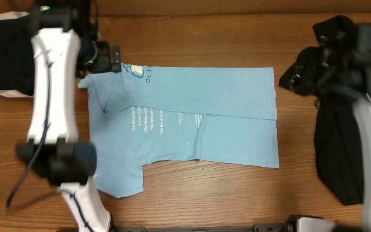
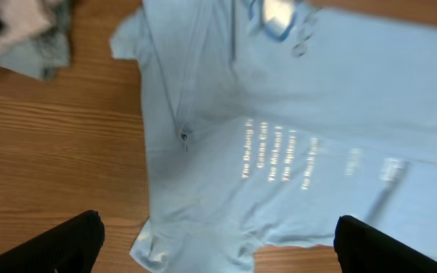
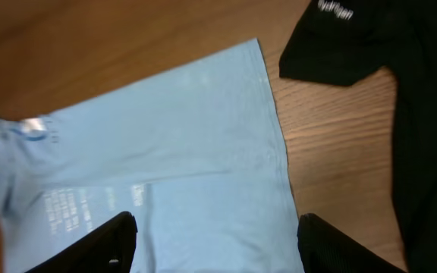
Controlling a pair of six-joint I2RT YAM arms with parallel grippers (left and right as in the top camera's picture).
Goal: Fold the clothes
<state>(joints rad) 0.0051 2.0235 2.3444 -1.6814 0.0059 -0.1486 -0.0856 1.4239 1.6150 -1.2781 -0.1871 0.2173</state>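
Observation:
Next, my left gripper grabs the light blue T-shirt by the sleeve jutting from its near edge to fold that side over.
The light blue T-shirt lies flat mid-table, its top part folded down, with white lettering showing. It also shows in the left wrist view and the right wrist view. A black shirt with a small white logo lies crumpled to its right. My left gripper hangs open and empty above the blue shirt's top-left corner. My right gripper hangs open and empty above the blue shirt's right edge.
A dark garment sits at the table's far left corner. The left wrist view shows pale clothes bunched there. Bare wooden table shows in front of the blue shirt.

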